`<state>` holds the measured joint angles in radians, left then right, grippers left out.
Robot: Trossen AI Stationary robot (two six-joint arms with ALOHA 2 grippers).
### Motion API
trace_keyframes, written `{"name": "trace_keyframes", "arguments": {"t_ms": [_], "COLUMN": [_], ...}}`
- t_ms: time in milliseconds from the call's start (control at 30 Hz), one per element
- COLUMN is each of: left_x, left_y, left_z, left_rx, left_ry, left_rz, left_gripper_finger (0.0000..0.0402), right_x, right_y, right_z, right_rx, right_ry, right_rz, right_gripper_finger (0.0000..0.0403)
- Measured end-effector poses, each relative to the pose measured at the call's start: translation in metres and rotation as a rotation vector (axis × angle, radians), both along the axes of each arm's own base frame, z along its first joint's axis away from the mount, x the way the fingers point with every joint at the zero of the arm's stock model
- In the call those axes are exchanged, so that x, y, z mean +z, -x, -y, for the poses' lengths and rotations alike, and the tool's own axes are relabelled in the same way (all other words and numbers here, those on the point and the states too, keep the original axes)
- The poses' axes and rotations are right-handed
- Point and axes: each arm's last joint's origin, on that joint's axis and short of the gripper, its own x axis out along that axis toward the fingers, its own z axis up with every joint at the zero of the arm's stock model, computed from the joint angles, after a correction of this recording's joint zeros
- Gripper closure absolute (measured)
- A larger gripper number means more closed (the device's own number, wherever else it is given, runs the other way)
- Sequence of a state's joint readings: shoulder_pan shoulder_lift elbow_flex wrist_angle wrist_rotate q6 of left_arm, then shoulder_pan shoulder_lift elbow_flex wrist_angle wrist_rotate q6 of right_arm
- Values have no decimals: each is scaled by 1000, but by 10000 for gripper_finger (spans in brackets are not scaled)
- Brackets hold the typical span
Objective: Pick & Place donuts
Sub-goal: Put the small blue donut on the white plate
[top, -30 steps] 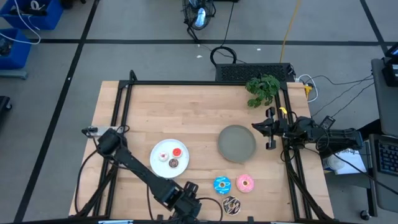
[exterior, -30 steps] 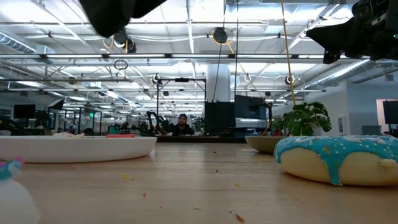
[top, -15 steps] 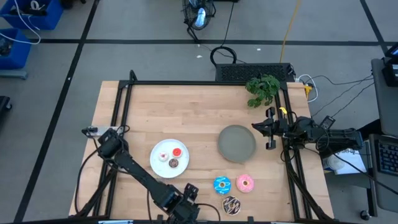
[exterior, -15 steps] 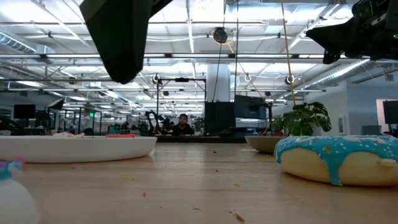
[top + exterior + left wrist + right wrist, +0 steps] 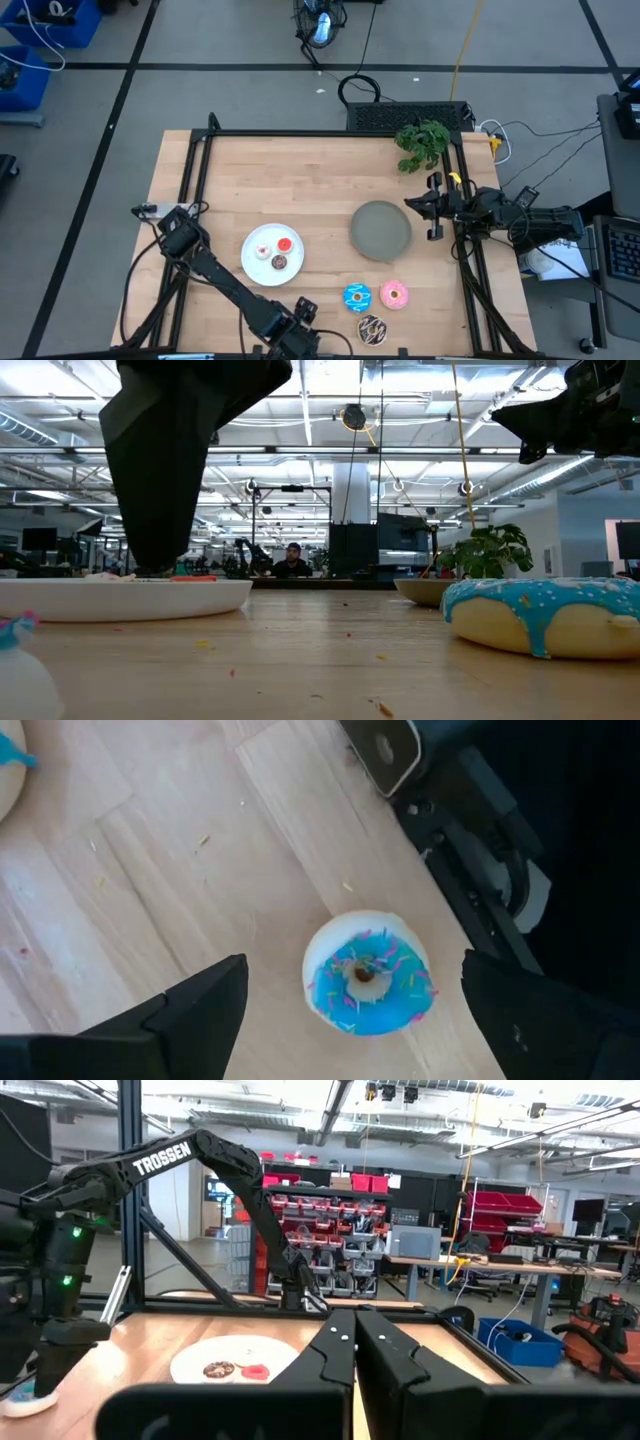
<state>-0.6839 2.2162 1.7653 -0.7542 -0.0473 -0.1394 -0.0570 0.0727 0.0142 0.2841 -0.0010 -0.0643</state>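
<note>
The left gripper grabs the tiny blue donut by its opposite outer sides next, to add it to the white plate (image 5: 256,268).
My left gripper (image 5: 362,1020) stands open at the table's near edge (image 5: 298,322), pointing steeply down. Its two fingers flank a tiny blue sprinkled donut (image 5: 368,975) without touching it. That donut lies flat on the wood and also shows in the low view (image 5: 14,655), with a dark finger (image 5: 155,490) above it. Tiny white, red and brown donuts lie on the white plate (image 5: 256,268). The larger blue (image 5: 357,297), pink (image 5: 394,294) and chocolate (image 5: 372,329) donuts lie on the table. My right gripper (image 5: 355,1350) is shut and waits at the right edge (image 5: 432,207).
A gray plate (image 5: 381,231) sits right of centre and a green plant (image 5: 422,142) stands at the far right corner. A black camera mount (image 5: 470,830) stands close beside the tiny blue donut at the near edge. A black frame borders the table.
My left gripper has sunk toward the table at the near edge; in the low view its finger has come down from the top of the picture to plate height. Donuts, plates and my right arm have kept still.
</note>
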Motion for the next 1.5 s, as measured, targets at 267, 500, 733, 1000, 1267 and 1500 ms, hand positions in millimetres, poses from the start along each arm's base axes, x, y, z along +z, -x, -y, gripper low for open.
{"name": "trace_keyframes", "arguments": {"t_ms": [267, 500, 733, 1000, 1267, 1500], "left_x": [0, 2, 3, -4, -22, -24], "left_y": [0, 0, 5, 7, 0, -2], "left_z": [0, 1, 7, 11, 4, 2], "left_rx": [32, 66, 56, -3, 2, -7], "left_ry": [6, -17, -2, -40, -53, -39], "left_rz": [0, 33, 21, 33, -20, -39], "left_gripper_finger": [39, 39, 38, 38, 38, 39], "right_x": [-3, -3, -4, -2, -2, -2], "right_y": [-1, -1, -1, -1, -1, -1], "right_z": [0, 0, 0, 0, 0, 0], "right_rx": [3, 13, 13, 8, 6, 5], "right_ry": [-9, -53, -53, -28, -27, -24], "right_rz": [-33, -33, -44, -18, -18, -19], "right_gripper_finger": [403, 403, 403, 403, 403, 403]}}
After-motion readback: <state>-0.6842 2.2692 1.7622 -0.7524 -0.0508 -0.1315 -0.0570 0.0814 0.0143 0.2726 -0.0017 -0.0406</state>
